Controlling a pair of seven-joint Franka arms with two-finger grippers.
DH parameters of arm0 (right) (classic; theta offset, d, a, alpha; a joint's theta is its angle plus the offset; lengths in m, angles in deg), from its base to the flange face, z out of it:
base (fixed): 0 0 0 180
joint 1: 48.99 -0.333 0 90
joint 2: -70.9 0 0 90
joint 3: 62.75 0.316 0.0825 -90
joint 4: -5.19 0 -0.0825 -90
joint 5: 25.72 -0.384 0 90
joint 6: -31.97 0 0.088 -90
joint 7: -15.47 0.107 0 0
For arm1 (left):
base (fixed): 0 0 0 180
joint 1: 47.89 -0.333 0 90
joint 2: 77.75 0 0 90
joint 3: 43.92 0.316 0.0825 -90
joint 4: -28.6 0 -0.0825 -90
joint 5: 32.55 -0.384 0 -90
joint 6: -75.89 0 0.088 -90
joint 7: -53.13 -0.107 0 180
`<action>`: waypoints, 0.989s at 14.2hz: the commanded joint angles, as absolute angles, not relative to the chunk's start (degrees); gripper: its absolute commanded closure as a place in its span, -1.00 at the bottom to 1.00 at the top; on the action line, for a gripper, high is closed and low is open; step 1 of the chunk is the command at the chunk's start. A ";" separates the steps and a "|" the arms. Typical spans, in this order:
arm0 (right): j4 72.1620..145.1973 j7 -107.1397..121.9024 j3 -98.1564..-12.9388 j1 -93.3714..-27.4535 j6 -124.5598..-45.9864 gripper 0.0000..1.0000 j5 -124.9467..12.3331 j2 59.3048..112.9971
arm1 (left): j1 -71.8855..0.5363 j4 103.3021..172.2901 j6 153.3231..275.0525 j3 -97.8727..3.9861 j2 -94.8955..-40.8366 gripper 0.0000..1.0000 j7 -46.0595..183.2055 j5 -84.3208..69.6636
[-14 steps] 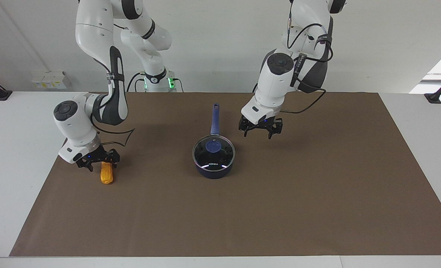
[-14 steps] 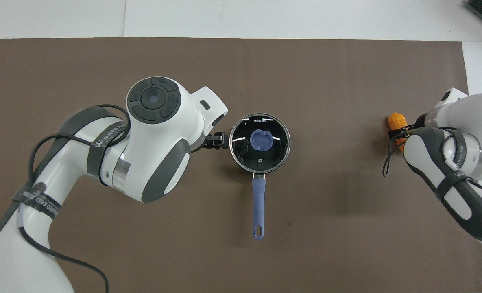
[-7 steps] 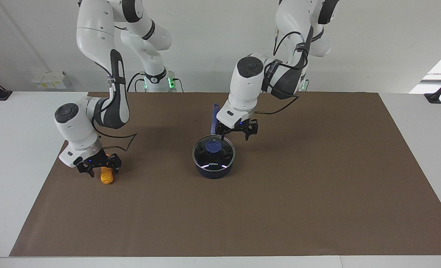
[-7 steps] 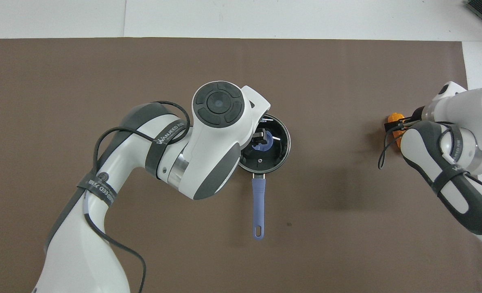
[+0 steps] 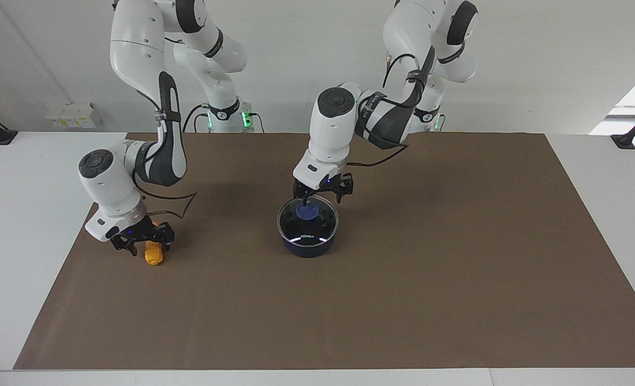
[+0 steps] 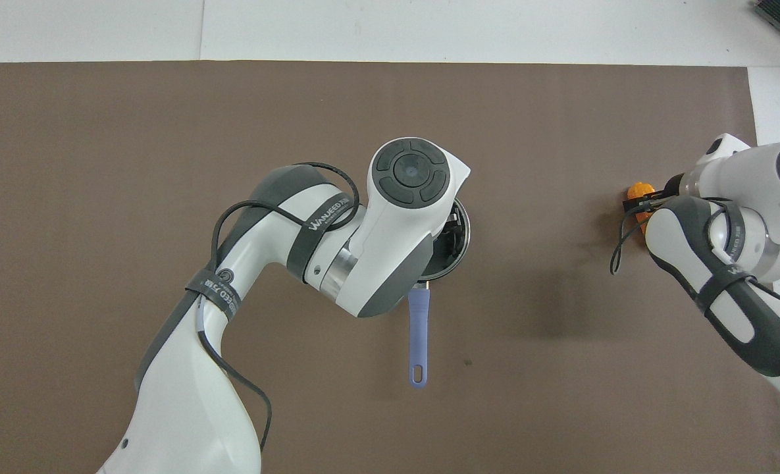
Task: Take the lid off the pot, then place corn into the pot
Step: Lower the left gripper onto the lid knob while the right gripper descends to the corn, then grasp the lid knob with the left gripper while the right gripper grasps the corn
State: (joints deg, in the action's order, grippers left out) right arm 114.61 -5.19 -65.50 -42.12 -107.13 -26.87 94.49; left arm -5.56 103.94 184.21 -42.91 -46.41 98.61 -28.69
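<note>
Next, my left gripper grabs the clear glass lid's narrow blue knob, since the lid spreads across the whole pot, too wide for the gripper's fingers.
The dark navy pot (image 5: 307, 240) stands mid-table with the clear glass lid (image 5: 317, 228) on it; the blue knob (image 5: 307, 213) shows. Its blue handle (image 6: 418, 336) points toward the robots. My left gripper (image 5: 322, 200) is open just above the lid, its fingers spread on either side of the knob. In the overhead view the left arm hides most of the lid; only part of the rim (image 6: 462, 232) shows. The orange-yellow corn (image 5: 154, 254) lies toward the right arm's end of the table. My right gripper (image 5: 147, 244) is open and low over the corn, which also shows in the overhead view (image 6: 640, 192).
A brown mat (image 5: 456, 268) covers most of the white table (image 5: 22, 214). The pot and the corn are the only things on it. A small white box (image 5: 71, 115) sits by the wall near the right arm's base.
My left arm has swung from beside the pot to over the lid and come down toward the knob. My right gripper has sunk a little lower over the corn.
</note>
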 commanded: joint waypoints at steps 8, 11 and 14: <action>108.91 -8.34 -64.33 -42.22 -93.56 1.00 -28.09 89.54 | -3.33 95.83 180.66 -41.19 -40.13 -1.00 101.29 -29.74; 108.20 -11.15 -64.33 -42.22 -87.14 1.00 -27.21 84.80 | -3.24 95.83 180.66 -41.28 -40.13 -1.00 101.29 -29.83; 107.58 -11.87 -64.42 -42.05 -82.38 1.00 -27.21 81.80 | -3.33 95.83 180.83 -41.37 -40.22 -0.30 101.21 -30.27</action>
State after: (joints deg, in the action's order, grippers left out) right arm 107.44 -9.90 -64.67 -42.66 -84.65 -26.85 83.43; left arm -4.41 98.29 182.51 -42.42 -41.35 100.35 -29.24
